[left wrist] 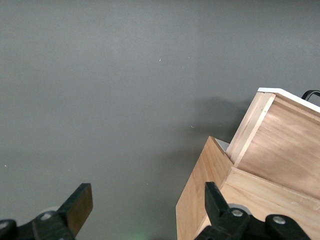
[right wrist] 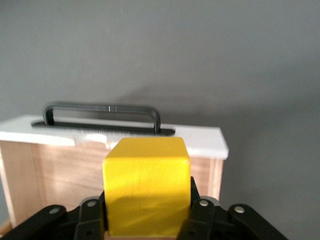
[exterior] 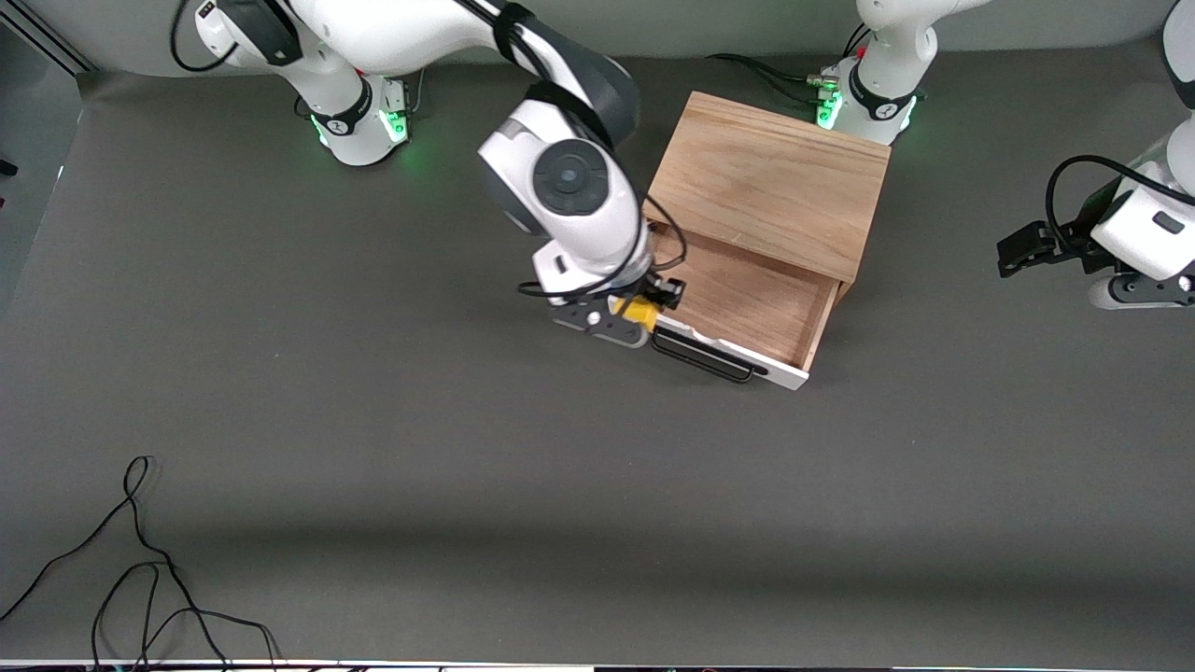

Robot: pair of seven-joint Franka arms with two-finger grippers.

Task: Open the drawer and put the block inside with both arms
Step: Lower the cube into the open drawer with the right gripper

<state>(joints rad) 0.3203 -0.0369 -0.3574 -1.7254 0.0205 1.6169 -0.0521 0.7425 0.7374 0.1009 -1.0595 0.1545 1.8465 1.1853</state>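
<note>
My right gripper holds the yellow block [exterior: 638,309] over the drawer's white front edge, so it needs to keep holding the block for now. It should first move about 9 cm across, over the inside of the drawer, and lower about 11 cm, then let go.
The drawer [exterior: 747,299] is pulled out of the light oak box [exterior: 770,182], its white front panel [exterior: 738,353] and black wire handle [exterior: 700,359] toward the front camera. My right gripper [exterior: 644,308] is shut on the yellow block [exterior: 638,309] and holds it over the drawer's corner at the right arm's end. In the right wrist view the block [right wrist: 146,185] sits between the fingers over the drawer's white front edge, with the handle [right wrist: 102,111] past it. My left gripper [exterior: 1013,254] is open and empty, waiting off at the left arm's end; its fingers [left wrist: 77,205] show spread beside the box [left wrist: 200,200].
A loose black cable [exterior: 140,560] lies on the grey table near the front camera at the right arm's end. The two green-lit arm bases [exterior: 359,121] [exterior: 864,103] stand along the table's edge farthest from the front camera.
</note>
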